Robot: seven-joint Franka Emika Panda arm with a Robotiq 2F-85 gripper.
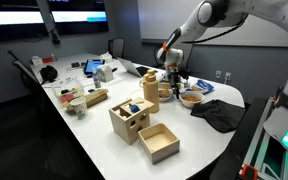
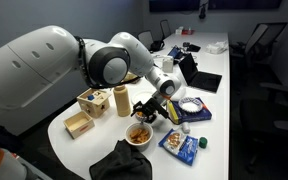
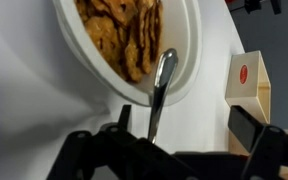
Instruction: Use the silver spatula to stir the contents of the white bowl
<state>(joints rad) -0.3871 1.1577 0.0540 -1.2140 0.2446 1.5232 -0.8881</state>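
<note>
My gripper closes on the silver spatula (image 3: 162, 85) now, since its handle reaches back past both fingers' ends and its head is at the white bowl's rim.
In the wrist view the white bowl (image 3: 184, 40) fills the top, holding tan to reddish-brown contents (image 3: 119, 35). The silver piece of cutlery (image 3: 162, 85) leans on the bowl's near rim, and its handle runs down between my fingers. My gripper (image 3: 184, 128) is open; the handle lies nearer the left finger (image 3: 124, 118) and neither finger presses it. In both exterior views the gripper (image 1: 172, 82) (image 2: 150, 110) hangs just above and beside the bowl (image 1: 190, 97) (image 2: 139, 133) near the table's rounded end.
A tan water bottle (image 1: 150, 90) (image 2: 121, 101) stands beside the bowl. Wooden boxes (image 1: 130, 120) (image 1: 159, 142) sit further along the table. A black cloth (image 1: 219, 112) (image 2: 119, 162) lies at the table's end. In the wrist view a small wooden box (image 3: 247, 80) with a red label is right of the bowl.
</note>
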